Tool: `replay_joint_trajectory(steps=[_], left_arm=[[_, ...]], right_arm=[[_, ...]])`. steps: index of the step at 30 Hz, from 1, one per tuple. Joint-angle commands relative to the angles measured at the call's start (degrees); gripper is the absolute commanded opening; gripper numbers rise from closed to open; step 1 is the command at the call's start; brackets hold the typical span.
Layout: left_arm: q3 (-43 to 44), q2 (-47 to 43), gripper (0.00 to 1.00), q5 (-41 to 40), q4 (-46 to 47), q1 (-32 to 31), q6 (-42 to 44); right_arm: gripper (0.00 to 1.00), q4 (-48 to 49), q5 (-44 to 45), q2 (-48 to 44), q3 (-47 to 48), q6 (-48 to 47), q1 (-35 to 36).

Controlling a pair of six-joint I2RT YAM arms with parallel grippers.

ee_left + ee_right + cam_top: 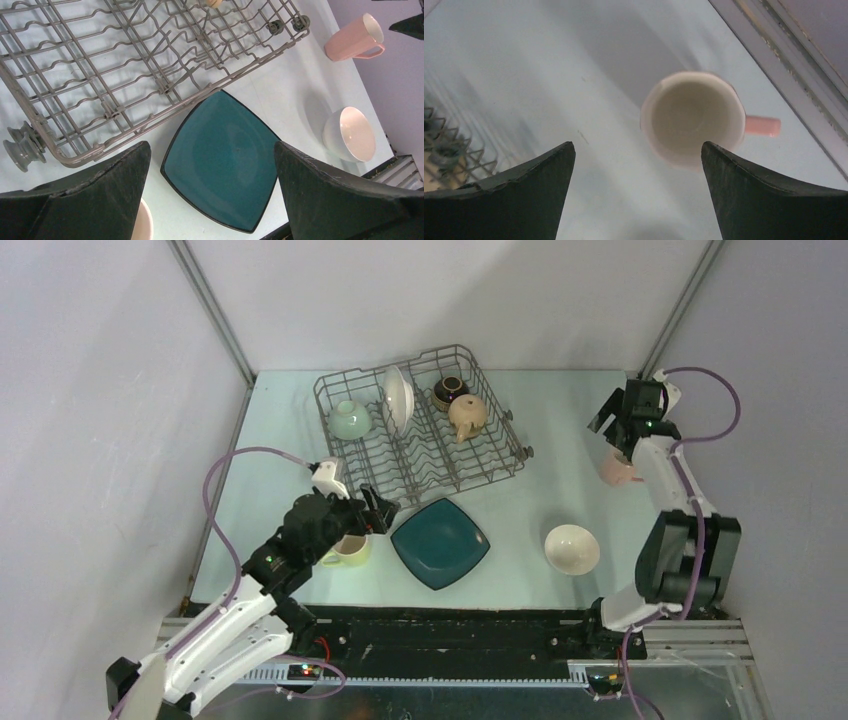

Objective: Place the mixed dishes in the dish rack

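I should next grab the pink mug by its rim (607, 453) opposite its handle with my right gripper, keeping that handle free on the way into the rack (480, 462).
The grey wire dish rack (480, 462) holds a pale green bowl (350, 421), a white round plate (398, 398), a brown bowl (449, 391) and a tan teapot (467, 416). A dark teal square plate (440, 542) lies flat in front of the rack, with a white bowl (572, 548) to its right. My left gripper (378, 512) is open and empty above the yellow mug (348, 551), just left of the teal plate (220, 160). My right gripper (612, 428) is open and empty above the pink mug (617, 471), which stands upright below it (694, 117).
The rack's near edge (125, 65) fills the left wrist view, with the pink mug (355, 40) and white bowl (350, 134) at the right. The enclosure's metal frame (774, 70) runs close beside the pink mug. White walls surround the table.
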Motion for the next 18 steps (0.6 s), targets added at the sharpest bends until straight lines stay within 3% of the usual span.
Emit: replay_joint_trajectory(steps=[1,7,11,13,14,15,16,18], left_arm=[[-0.9,-1.2,1.0,-0.7,2.5,0.4,-0.5],[-1.1,-1.3,1.0,-0.9,2.7,0.4,-0.4],[-1.1,-1.4,1.0,-0.4,2.7,0.3,-0.2],[-1.2,-1.6,1.0,-0.3,2.9,0.3,0.0],[-1.2,-1.7,1.0,-0.2,3.1,0.4,0.1],[-1.2,-1.6,1.0,-0.2,3.1,0.3,0.0],[-1.2,-1.3,1.0,0.0,3.3,0.3,0.0],[-1.1,-0.7,1.0,0.7,3.6,0.3,-0.1]], right_arm=[[0.99,-0.9,-1.6,6.7,6.6,-3.6,-2.0],[0.96,-2.4,-1.5,15.3,10.4,-2.3,-3.1],[0.84,-3.1,-2.7,18.1,11.1,-0.4,-3.6],[0.65,-3.4,-3.4,18.4,11.0,-0.2,-3.6],[0.47,-3.7,-4.2,18.2,11.0,-0.1,-3.6],[0.38,-3.8,-4.6,17.6,11.0,-0.1,-3.6],[0.18,-4.3,-5.5,17.1,11.1,-0.1,-3.6],[0.0,-5.2,-6.3,15.1,11.0,0.3,-3.6]])
